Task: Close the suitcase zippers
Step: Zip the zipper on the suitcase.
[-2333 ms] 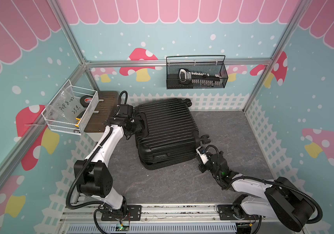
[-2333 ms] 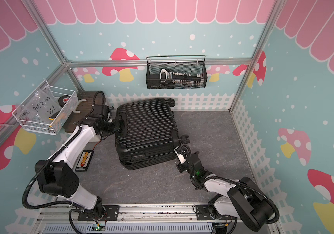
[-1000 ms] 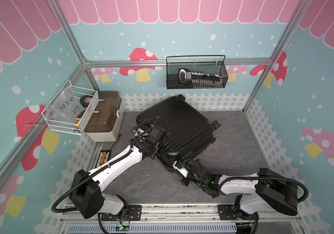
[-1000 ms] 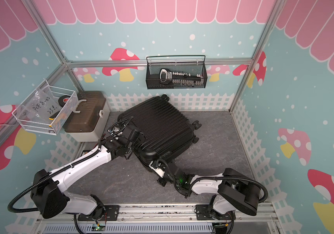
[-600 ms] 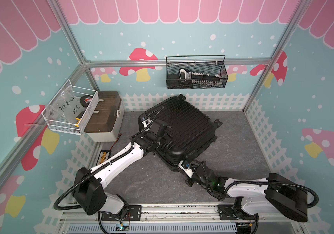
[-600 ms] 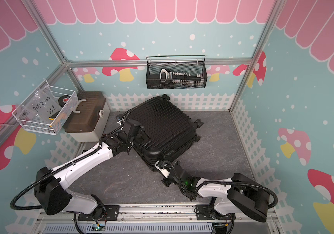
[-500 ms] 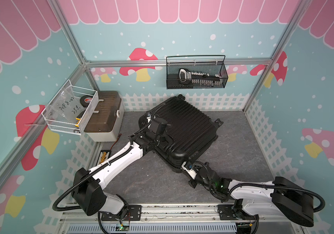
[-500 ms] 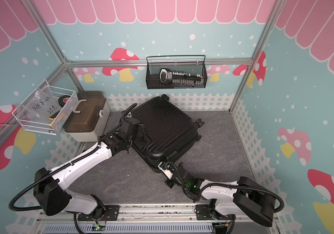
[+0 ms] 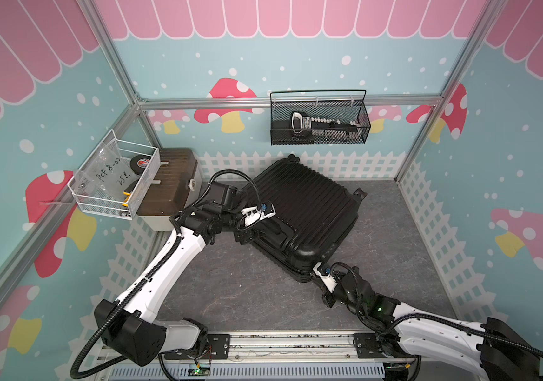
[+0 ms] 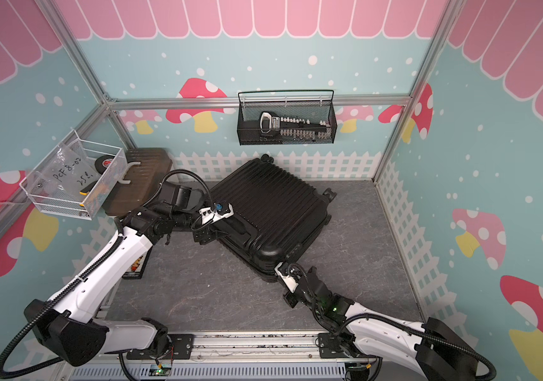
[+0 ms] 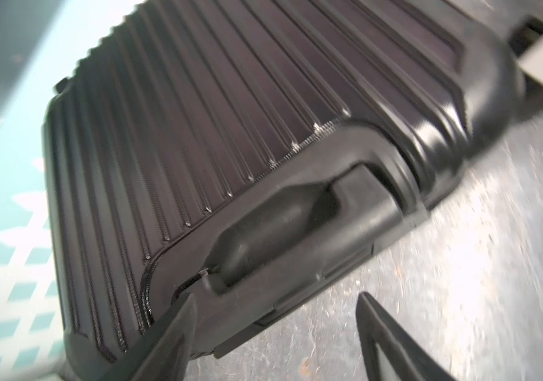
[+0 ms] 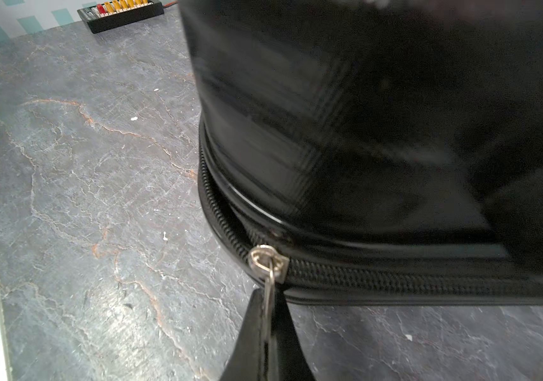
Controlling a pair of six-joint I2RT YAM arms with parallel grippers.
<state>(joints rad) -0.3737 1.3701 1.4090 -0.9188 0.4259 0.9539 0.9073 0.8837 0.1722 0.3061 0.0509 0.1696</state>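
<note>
Next, my left gripper grabs the suitcase [image 9: 303, 204] by its recessed handle bar, to turn it while my right gripper closes the zipper.
The black ribbed suitcase [image 9: 303, 204] [image 10: 270, 198] lies flat and skewed on the grey floor. My left gripper [image 9: 247, 235] [image 10: 205, 236] [image 11: 276, 297] is open at the end with the recessed handle [image 11: 280, 217]; both fingers are clear of the shell, and nothing is held. At the near corner my right gripper [image 9: 311, 279] [image 10: 275, 280] [image 12: 268, 297] is shut on the silver zipper pull [image 12: 268, 264]. In the right wrist view the zipper track [image 12: 395, 278] is joined on one side of the slider and gapes apart round the corner [image 12: 217, 211].
A beige box with a brown lid [image 9: 171, 188] stands at the back left, under a white wire basket [image 9: 115, 181]. A black mesh basket [image 9: 319, 122] hangs on the back wall. A black strip of orange parts [image 10: 136, 264] lies by the left fence.
The left gripper has opened and let go of the suitcase's handle end. The suitcase has turned slightly, its near corner shifting right, with the right gripper still shut on the pull.
</note>
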